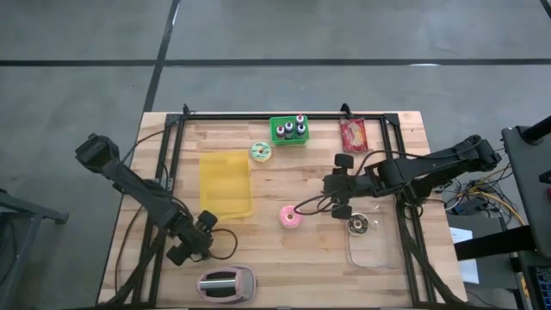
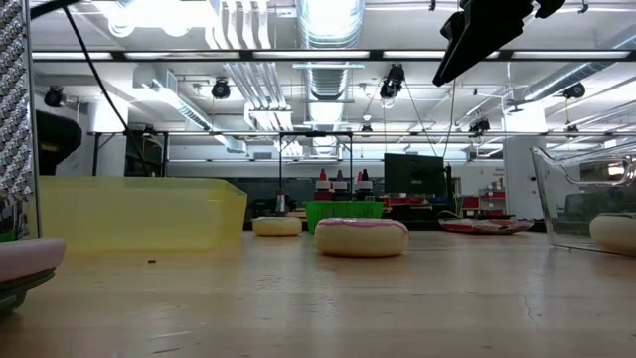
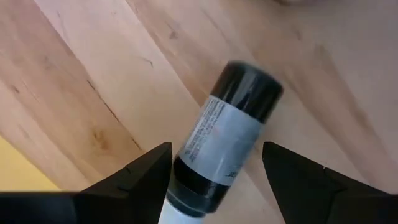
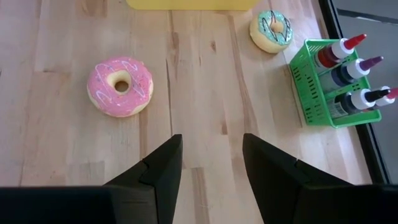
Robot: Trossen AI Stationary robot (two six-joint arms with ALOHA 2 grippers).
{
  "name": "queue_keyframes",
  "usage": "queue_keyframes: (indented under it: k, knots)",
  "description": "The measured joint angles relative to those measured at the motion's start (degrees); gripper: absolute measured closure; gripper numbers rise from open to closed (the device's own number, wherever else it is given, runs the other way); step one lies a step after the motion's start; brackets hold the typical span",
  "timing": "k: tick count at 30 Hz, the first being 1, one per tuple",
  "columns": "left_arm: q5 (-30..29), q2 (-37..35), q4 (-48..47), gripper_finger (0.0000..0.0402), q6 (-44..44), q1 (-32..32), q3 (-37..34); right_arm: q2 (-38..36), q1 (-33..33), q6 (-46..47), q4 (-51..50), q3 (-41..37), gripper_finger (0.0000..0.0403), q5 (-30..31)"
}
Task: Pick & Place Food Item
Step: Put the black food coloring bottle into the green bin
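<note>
The left gripper picks up the bottle by its dark neck [image 3: 193, 191] next, which leaves the bottle's black bottom end [image 3: 247, 90] free to enter the green basket.
A pink-frosted donut [image 1: 292, 217] [image 4: 120, 86] lies flat on the wooden table, near its middle. My right gripper [image 1: 334, 188] [image 4: 211, 149] hangs open above the table, just right of that donut, with nothing between its fingers. My left gripper [image 1: 205, 226] [image 3: 214, 155] points down, open, near the table's front left. A small bottle [image 3: 227, 134] with a white cap and a grey label lies on its side on the wood between its fingers. I cannot tell whether they touch it. A green-frosted donut [image 1: 261, 151] [image 4: 272, 29] lies farther back.
A yellow tray [image 1: 226, 183] lies left of centre. At the back stand a green basket of sauce bottles [image 1: 289, 130] and a red packet [image 1: 354, 134]. A clear container [image 1: 379, 250] at the front right holds another donut [image 1: 359, 226]. A metal grater with a pink base [image 1: 227, 284] sits at the front edge.
</note>
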Motion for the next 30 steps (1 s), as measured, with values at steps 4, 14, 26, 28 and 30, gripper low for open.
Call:
queue_keyframes:
  k: [4,14,26,28,30]
  knots:
    - [0.2,3.8,0.1,0.0144,1.4,-0.7,0.0,0.0,0.0,0.2,0.0,0.0,0.0241,0.0]
    - [-1.3,6.4,-0.1,0.0177,1.4,-0.9,0.9,0.0,0.0,0.4,-0.5,0.0,0.0241,0.0]
    - [-0.9,5.5,0.5,0.0307,0.3,-1.3,0.9,0.0,0.0,0.4,-0.5,0.0,0.0241,0.0]
    - [-1.0,5.5,0.1,0.0307,0.1,-1.4,0.9,0.0,0.0,0.4,-0.5,0.0,0.0241,0.0]
    - [-0.9,5.5,-0.7,0.0307,-0.9,-1.4,0.9,0.0,0.0,0.4,-0.5,0.0,0.0241,0.0]
